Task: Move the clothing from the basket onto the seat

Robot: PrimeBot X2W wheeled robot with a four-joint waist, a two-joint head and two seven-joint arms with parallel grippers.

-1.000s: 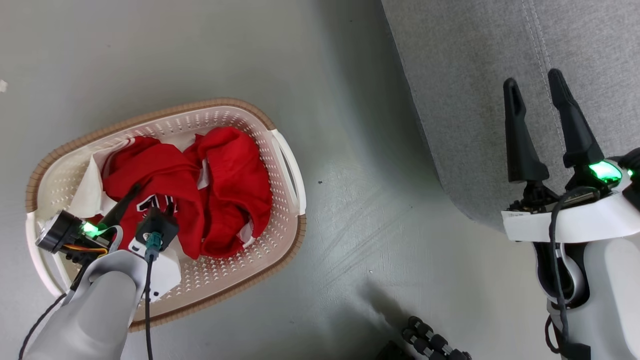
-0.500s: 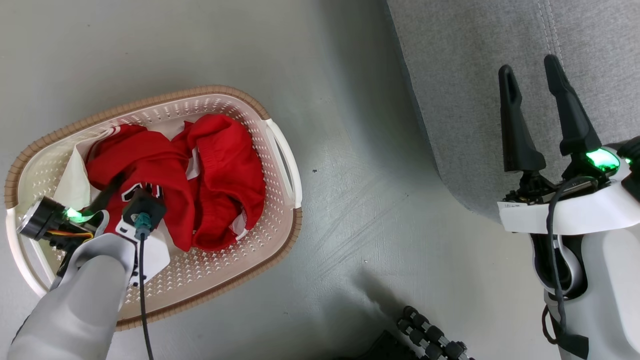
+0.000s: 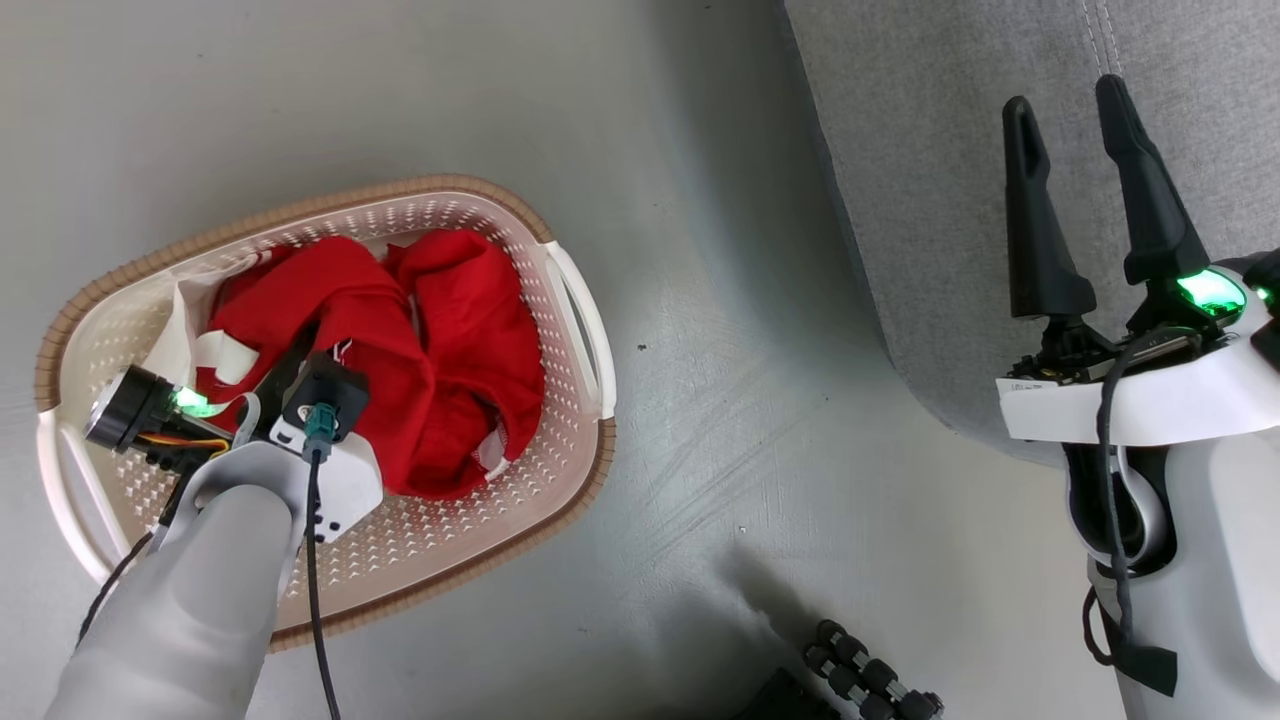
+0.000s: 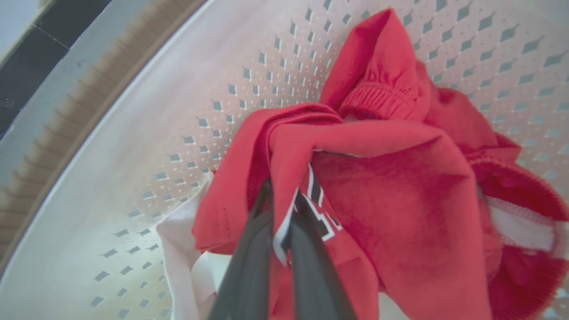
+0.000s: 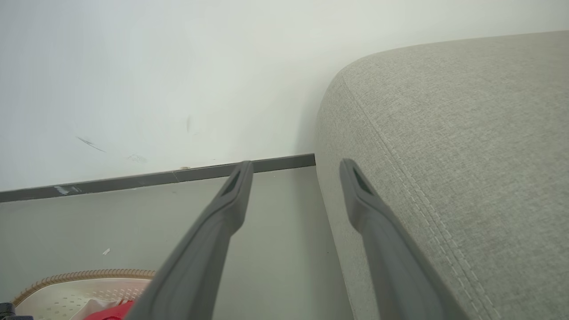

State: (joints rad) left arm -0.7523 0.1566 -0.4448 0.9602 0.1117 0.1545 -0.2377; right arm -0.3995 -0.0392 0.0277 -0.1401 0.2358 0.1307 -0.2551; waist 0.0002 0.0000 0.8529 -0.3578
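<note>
Next, my right gripper picks up the red clothing by its loose corner to move the clothing onto the seat [image 3: 940, 150] [image 5: 466, 146].
Red clothing [image 3: 420, 360] with white trim lies heaped in the cream basket [image 3: 575, 300] with a brown rim, on the floor at the left of the head view. My left gripper [image 3: 300, 355] reaches down into the heap and is shut on a fold of the red clothing [image 4: 364, 178] beside dark numerals; in the left wrist view the left gripper [image 4: 282, 200] pinches the cloth between its two dark fingers. The grey seat [image 3: 940, 150] fills the upper right. My right gripper [image 3: 1065, 95] hovers over the seat's edge, open and holding nothing. In the right wrist view the right gripper [image 5: 295, 166] spans the seat [image 5: 466, 146] corner.
Grey floor [image 3: 700, 400] lies between basket and seat. A black ribbed part [image 3: 870, 680] of the robot's base shows at the bottom. A white wall [image 5: 155, 80] with a dark baseboard stands behind the seat. A white cloth piece [image 3: 185, 315] rests at the basket's left.
My left gripper has closed on the red clothing and bunched it upward. The head camera has shifted slightly. The right gripper stays open over the seat.
</note>
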